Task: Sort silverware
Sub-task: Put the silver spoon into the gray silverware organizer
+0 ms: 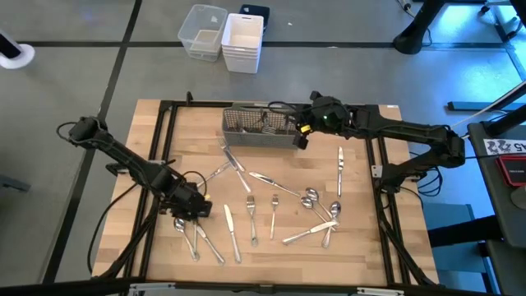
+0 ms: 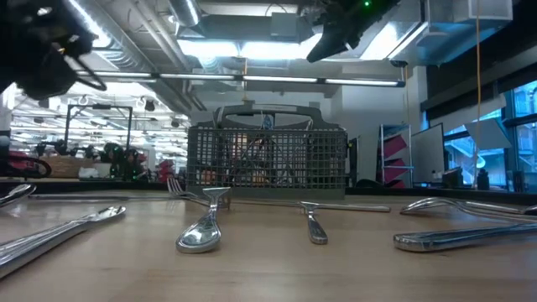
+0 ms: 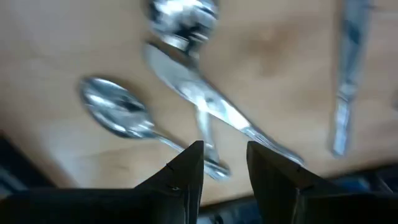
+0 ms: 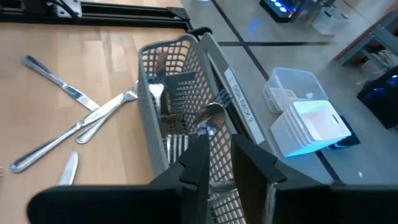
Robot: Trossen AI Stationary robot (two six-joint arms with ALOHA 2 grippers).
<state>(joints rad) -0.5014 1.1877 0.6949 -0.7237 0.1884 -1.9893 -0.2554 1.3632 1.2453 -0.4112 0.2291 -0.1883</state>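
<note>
The spoon has narrow sides at its slim neck [image 3: 191, 52], so the left gripper should grip it there next. The spoon's bowl [image 3: 183, 18] is broad and rounded.
Silverware lies scattered flat on the wooden table [image 1: 362, 238]. A few pieces stand in the grey mesh caddy [image 1: 259, 127] at the far middle, among them a spoon [image 4: 211, 118] with its bowl up. My left gripper [image 1: 191, 210] hangs open over the near-left group of pieces: a spoon [image 3: 115, 112], a knife [image 3: 211, 109] and another spoon [image 3: 183, 18]. Its fingers [image 3: 186, 171] point steeply down and hold nothing. My right gripper [image 1: 301, 140] hovers above the caddy's right end, slanting down. Its fingers [image 4: 196, 162] are slightly apart, with nothing between them.
More forks [image 1: 251, 215], spoons [image 1: 311, 197] and several knives [image 1: 339, 168] lie across the table's middle and right. Black frame rails [image 1: 168, 148] run along the table's sides. White and clear bins [image 1: 222, 37] stand on the floor beyond the far edge.
</note>
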